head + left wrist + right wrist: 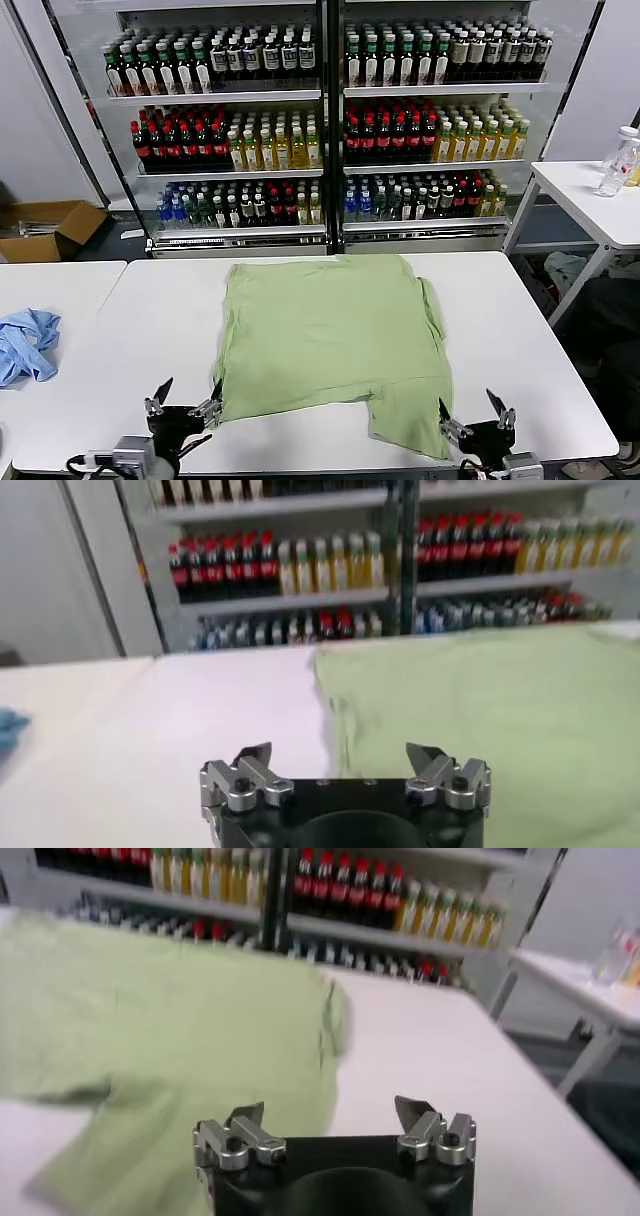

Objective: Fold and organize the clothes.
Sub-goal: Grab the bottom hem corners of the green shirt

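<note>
The light green shirt needs to be folded over. My right gripper should next take hold of it by the edge of its flap.
The light green shirt lies flat on the white table, plain side up, with one flap hanging down toward the near right edge. Its checked print and collar are hidden. My left gripper is open and empty at the near edge, just left of the shirt's near left corner. My right gripper is open and empty at the near edge, just right of the shirt's lower flap. The shirt shows in the left wrist view ahead of the left gripper, and in the right wrist view ahead of the right gripper.
A light blue cloth lies on the left table. Drink shelves stand behind the table. A second white table with bottles is at the far right. A cardboard box sits on the floor at the left.
</note>
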